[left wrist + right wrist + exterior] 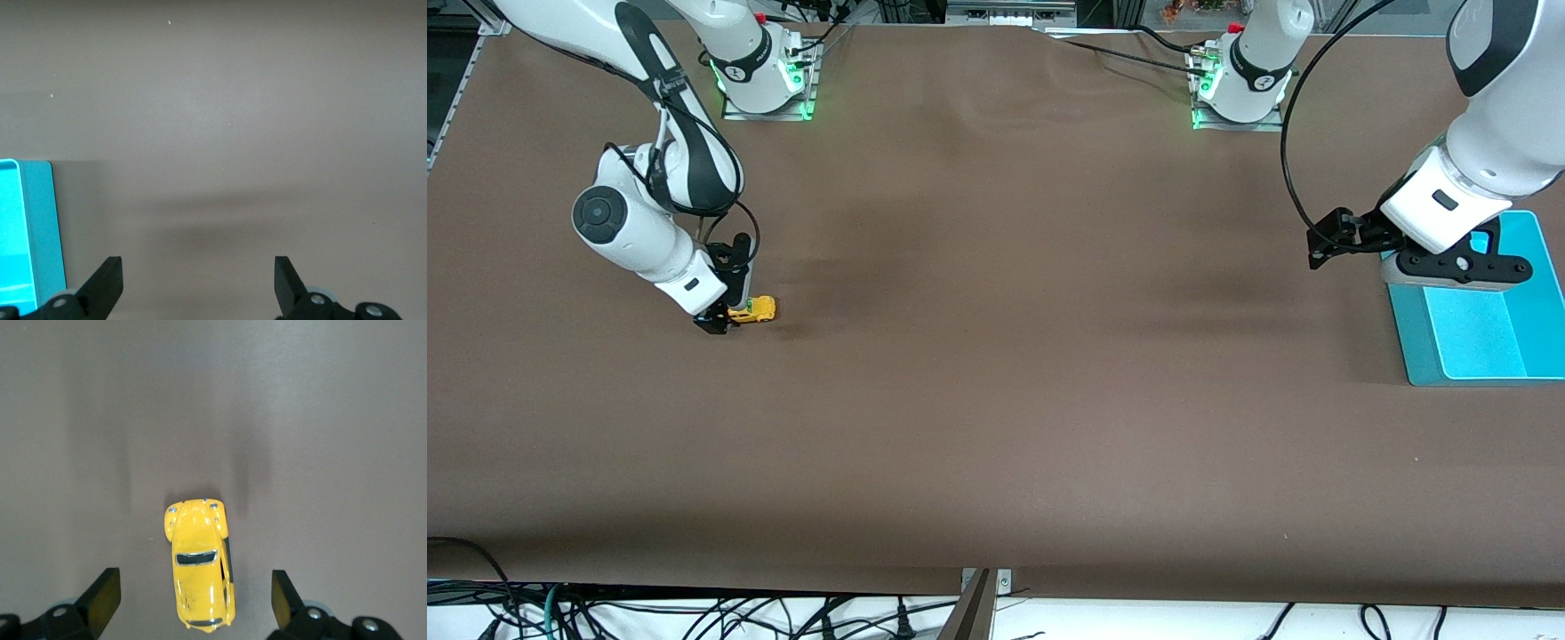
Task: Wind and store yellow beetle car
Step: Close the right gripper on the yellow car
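Note:
My right gripper's fingers are still above the yellow beetle car's sides, so it lowers next and it is too early to close on the car.
The yellow beetle car [754, 309] stands on its wheels on the brown table toward the right arm's end. In the right wrist view the car [199, 563] lies between my open fingers with a gap on each side. My right gripper [720, 316] is low at the table, astride the car's rear end, open and not touching it. My left gripper [1323, 242] hangs open and empty over the table beside the teal bin [1480, 307]; its fingers show in the left wrist view [103, 285] over bare table.
The teal bin stands at the left arm's end of the table, and its corner shows in the left wrist view [37, 227]. Both arm bases stand along the table's edge farthest from the front camera. Cables hang below the near edge.

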{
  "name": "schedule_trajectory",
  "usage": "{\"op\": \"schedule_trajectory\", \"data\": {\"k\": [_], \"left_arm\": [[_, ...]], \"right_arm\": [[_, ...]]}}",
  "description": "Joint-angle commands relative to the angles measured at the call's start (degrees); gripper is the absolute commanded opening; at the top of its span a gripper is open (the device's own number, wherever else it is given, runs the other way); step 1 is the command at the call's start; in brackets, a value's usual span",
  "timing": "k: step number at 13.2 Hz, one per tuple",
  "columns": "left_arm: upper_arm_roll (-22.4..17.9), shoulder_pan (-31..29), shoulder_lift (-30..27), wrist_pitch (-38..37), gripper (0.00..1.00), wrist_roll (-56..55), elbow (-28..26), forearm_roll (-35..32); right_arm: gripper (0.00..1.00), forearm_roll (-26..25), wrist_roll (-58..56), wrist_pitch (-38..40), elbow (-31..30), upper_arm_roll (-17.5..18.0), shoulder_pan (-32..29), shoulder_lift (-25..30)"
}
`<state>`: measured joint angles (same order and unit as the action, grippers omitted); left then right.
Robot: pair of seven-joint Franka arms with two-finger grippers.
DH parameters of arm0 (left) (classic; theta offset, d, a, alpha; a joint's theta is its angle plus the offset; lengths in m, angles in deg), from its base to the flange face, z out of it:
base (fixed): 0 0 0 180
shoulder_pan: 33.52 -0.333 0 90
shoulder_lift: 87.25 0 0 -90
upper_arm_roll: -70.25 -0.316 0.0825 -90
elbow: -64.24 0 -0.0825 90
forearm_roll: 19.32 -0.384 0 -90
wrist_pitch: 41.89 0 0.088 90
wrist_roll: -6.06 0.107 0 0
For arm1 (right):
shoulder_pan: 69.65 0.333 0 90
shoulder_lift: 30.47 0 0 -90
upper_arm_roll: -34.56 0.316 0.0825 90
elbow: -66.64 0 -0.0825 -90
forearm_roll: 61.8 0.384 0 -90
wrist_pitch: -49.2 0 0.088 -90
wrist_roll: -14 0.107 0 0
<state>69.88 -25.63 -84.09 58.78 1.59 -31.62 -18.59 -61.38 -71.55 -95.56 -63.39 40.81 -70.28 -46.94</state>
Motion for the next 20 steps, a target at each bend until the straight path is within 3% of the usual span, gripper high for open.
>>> {"op": "schedule_trajectory", "data": {"k": [1, 5, 7, 9, 14, 16, 20], "left_arm": [[-0.4, 0.5, 1.0, -0.5, 1.00, 0.2, 2.1, 0.7], [-0.7, 0.2, 1.1, -0.6, 1.00, 0.0, 2.2, 0.7], [-0.7, -0.8, 1.2, 0.0, 1.00, 0.2, 2.5, 0.7], [-0.6, -0.9, 2.0, -0.6, 1.00, 0.0, 6.1, 0.7], [-0.5, -3.0, 1.7, -5.0, 1.00, 0.1, 6.6, 0.7], [-0.4, -2.9, 1.7, -5.0, 1.00, 0.1, 6.6, 0.7], [-0.6, -3.0, 1.9, -4.9, 1.00, 0.1, 6.8, 0.7]], "right_arm": [[1.00, 0.5, -3.9, -0.7, -0.1, 0.3, -1.6, -1.5], [1.00, 0.6, -6.3, -4.0, -2.2, 0.3, -2.7, -2.4], [0.90, 0.6, -6.4, -5.2, -2.4, 0.3, -2.8, -3.0], [0.66, 0.5, -6.4, -5.1, -2.3, 0.3, -2.8, -2.9], [0.14, 0.2, -5.6, -4.4, -1.8, 1.8, -2.7, -1.9], [0.11, 0.4, -2.7, -4.1, -1.0, 3.8, -2.7, -1.7], [0.12, 0.5, -2.3, -4.7, -1.1, 4.1, -2.8, -3.6]]}}
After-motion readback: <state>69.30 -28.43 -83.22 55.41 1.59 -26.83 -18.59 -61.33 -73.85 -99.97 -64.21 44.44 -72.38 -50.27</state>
